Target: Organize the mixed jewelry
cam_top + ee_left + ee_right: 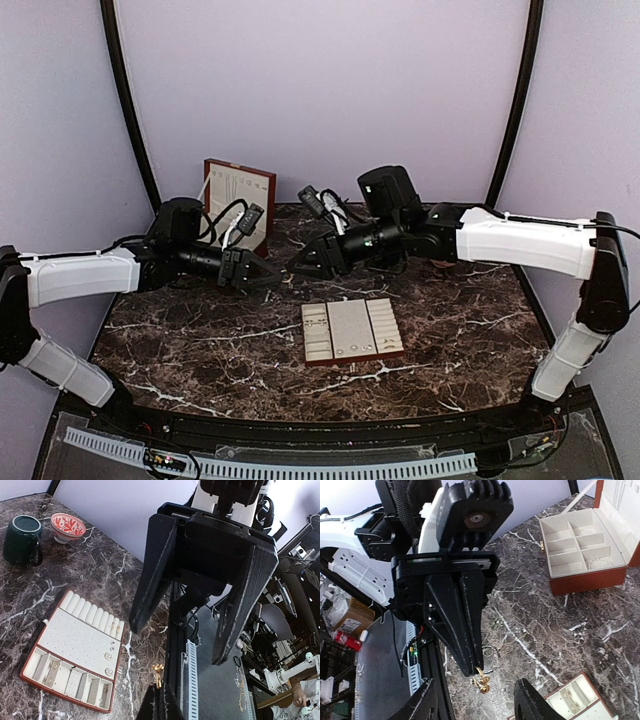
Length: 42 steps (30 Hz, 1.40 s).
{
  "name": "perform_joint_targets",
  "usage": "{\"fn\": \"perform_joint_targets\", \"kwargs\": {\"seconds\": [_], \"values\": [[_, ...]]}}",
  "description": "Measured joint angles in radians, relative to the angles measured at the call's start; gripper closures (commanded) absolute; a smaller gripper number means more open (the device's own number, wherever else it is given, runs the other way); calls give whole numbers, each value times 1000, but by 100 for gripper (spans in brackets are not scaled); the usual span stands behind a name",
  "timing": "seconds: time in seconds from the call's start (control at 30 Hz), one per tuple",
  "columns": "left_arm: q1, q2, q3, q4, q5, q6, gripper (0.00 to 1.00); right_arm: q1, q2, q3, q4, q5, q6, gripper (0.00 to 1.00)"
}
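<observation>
The small gold ring has to slip into the tray's padded slots with its band free. My right gripper will next grab the ring by its beaded end (483, 686).
My left gripper (264, 272) is shut on a small gold ring (158, 672) and holds it above the marble table; its closed fingers show in the right wrist view (472, 667) with the ring (482, 682) at their tip. My right gripper (300, 265) faces it, tip to tip, open, its jaws spread either side of the ring (475, 695). It also fills the left wrist view (179, 644). A flat cream-padded tray (352, 330) lies in front, with small gold rings and studs in it (108, 655). Thin pale veins run through the marble table below the grippers.
A red-brown wooden box (238, 195) stands open at the back left, with thin bangles in its cream compartments (600, 562). A dark green mug (22, 540) and a red patterned bowl (69, 527) show in the left wrist view. The table's front rail (300, 465) lies in front of the tray.
</observation>
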Motion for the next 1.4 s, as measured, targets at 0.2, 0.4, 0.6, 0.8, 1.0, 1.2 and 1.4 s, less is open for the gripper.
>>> {"fn": "perform_joint_targets", "kwargs": {"seconds": [0.2,0.4,0.6,0.8,1.0,1.2,1.4], "values": [[-14,0,-7,20,21,10,100,0,9,-4,11,-69,33,55],[-24,0,-11,37,35,10,100,0,31,-4,20,-93,48,61],[-25,-2,-14,45,44,10,100,0,41,-10,29,-125,55,76],[-25,-2,-14,46,51,10,100,0,41,-20,47,-159,65,95],[-27,-2,-16,46,53,8,100,-1,41,-28,57,-167,61,100],[-29,-2,-15,28,26,27,53,-5,38,-51,83,-154,72,100],[-29,5,18,-95,-167,115,30,-36,-35,-130,69,-64,92,100]]}}
